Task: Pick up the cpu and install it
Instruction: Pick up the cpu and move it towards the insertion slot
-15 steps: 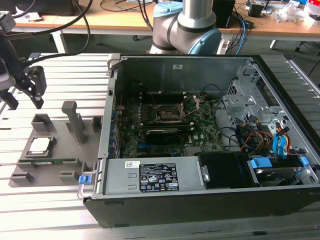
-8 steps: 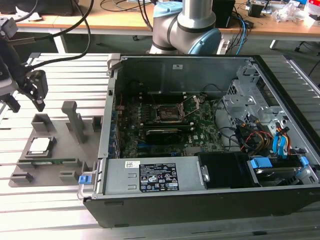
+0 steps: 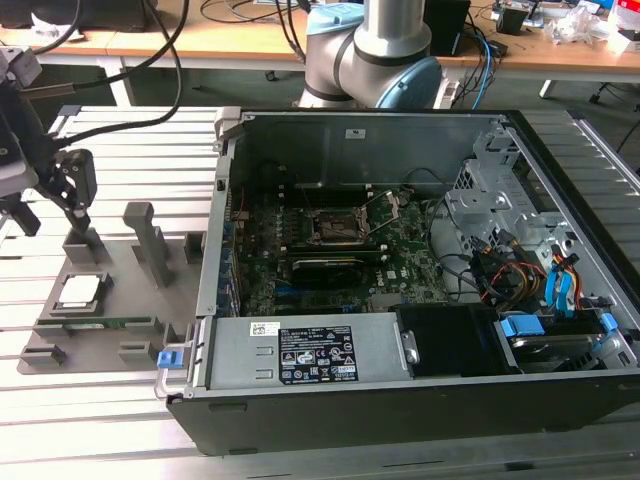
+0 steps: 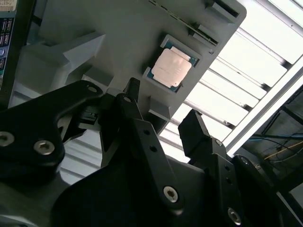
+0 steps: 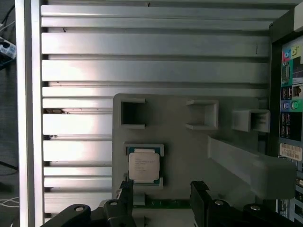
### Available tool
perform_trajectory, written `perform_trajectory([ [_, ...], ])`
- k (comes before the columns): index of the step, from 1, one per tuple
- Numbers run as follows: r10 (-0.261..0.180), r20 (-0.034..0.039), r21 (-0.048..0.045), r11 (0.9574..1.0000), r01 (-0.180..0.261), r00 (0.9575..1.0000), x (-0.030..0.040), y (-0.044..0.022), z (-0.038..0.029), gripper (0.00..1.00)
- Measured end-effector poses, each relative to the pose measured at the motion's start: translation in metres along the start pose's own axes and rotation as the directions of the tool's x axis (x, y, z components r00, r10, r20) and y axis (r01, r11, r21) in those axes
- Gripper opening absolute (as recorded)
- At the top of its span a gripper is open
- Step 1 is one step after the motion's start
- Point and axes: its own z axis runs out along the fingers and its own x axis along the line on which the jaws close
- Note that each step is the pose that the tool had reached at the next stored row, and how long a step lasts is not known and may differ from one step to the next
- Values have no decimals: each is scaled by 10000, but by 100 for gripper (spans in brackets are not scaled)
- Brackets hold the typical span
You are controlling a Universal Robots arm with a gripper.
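The holder's raised sides hug two opposite edges of the cpu (image 3: 80, 292), so my gripper should next grab the cpu by its open side edges to install it.
The cpu (image 3: 80, 292) is a small square chip with a silvery top, lying flat in a pocket of the grey holder plate (image 3: 125, 285) on the exterior view's left, outside the computer case. It also shows in both wrist views, as the cpu (image 4: 171, 67) and the cpu (image 5: 144, 166). My gripper (image 3: 55, 228) hangs above the holder's far end, a little off the chip and apart from it. Its black fingers (image 4: 137, 118) stand open with nothing between them, as in the first wrist view of the gripper (image 5: 162, 191). The black socket (image 3: 338, 228) sits in the middle of the motherboard.
The open computer case (image 3: 400, 400) takes up the middle and right of the exterior view, with cables and a drive cage (image 3: 490, 180) inside. Grey posts (image 3: 150, 240) rise from the holder plate. A green memory stick (image 3: 100, 322) lies along its near edge. A slatted metal table (image 3: 90, 430) is underneath.
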Motion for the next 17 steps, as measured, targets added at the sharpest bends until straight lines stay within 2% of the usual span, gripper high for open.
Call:
perform_trajectory([
  [9,-1,1,-1,10000,1,10000,2,3,83,60],
  [12,-21,2,0,10000,21,10000,3,5,155,60],
  [17,-360,13,-7,9994,360,9994,28,-2,204,60],
])
